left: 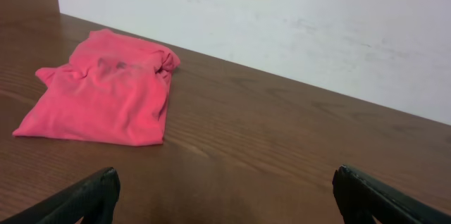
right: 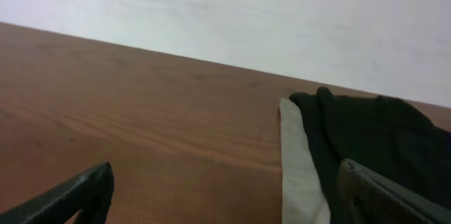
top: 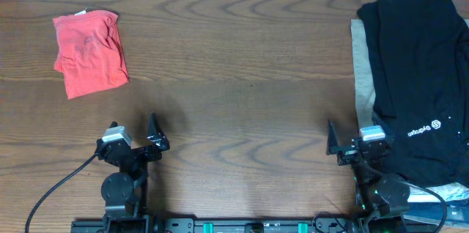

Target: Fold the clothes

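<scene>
My right gripper grabs only the black garment by its edge facing the open table next, to draw the black garment off the beige garment (top: 362,79) (right: 299,168) for folding.
A folded red garment (top: 89,52) lies at the far left of the table and shows in the left wrist view (left: 106,90). A black garment with a small white logo (top: 418,72) is spread at the right, on top of a beige garment (top: 362,79). Both show in the right wrist view, black (right: 373,139) over beige (right: 299,164). My left gripper (top: 132,136) is open and empty near the front left, well short of the red garment. My right gripper (top: 350,139) is open and empty, just left of the clothes pile.
The wooden table (top: 242,79) runs between the two garments. A white wall (left: 282,20) stands behind the far edge. Cables trail from the grippers to the front edge. A pale item (top: 447,193) peeks out under the black garment at the front right.
</scene>
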Robot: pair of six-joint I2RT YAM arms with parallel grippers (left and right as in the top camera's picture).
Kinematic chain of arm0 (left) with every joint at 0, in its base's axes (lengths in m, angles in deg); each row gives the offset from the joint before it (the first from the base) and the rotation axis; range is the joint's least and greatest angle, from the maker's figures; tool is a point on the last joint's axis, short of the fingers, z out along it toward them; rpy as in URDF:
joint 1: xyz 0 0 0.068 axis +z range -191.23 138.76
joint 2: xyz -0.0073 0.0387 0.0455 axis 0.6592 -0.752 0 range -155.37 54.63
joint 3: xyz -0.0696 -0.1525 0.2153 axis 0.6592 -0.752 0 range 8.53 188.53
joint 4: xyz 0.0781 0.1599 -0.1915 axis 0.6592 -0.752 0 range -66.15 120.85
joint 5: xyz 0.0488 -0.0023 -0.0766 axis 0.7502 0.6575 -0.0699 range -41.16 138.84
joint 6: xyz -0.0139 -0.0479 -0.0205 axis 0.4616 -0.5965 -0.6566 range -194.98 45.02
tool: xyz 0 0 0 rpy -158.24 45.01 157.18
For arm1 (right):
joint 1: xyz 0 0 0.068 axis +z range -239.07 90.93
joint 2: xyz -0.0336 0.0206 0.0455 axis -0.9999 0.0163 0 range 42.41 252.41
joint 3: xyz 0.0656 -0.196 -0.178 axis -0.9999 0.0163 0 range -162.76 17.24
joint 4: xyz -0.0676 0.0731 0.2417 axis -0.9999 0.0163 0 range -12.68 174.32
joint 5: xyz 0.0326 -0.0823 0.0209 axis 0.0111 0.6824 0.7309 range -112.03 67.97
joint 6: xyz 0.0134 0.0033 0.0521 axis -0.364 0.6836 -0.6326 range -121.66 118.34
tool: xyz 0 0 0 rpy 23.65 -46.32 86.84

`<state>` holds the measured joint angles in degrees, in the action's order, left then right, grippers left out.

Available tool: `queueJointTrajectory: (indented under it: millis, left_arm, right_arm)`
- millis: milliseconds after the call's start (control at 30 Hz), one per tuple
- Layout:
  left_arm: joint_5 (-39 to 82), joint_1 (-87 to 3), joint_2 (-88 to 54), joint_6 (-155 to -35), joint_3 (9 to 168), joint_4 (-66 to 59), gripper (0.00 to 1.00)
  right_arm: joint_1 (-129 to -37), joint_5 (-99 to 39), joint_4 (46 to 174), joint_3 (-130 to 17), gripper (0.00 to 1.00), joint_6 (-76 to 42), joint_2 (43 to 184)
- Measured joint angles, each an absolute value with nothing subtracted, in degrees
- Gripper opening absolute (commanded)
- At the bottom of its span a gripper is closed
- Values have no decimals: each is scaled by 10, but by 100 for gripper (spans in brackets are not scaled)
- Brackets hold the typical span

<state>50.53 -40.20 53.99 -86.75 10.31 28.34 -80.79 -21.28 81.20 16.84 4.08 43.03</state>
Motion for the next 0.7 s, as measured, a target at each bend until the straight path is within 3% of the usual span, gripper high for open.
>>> queueJointTrajectory:
  millis: [333, 700]
  left_arm:
    - [506, -402, 439, -868, 138, 267, 98]
    - [487, -402, 145, -867, 366, 190, 97]
  right_arm:
    - [-808, -175, 865, 110, 99, -19, 469]
    - [-838, -179, 1019, -105, 99, -36, 730]
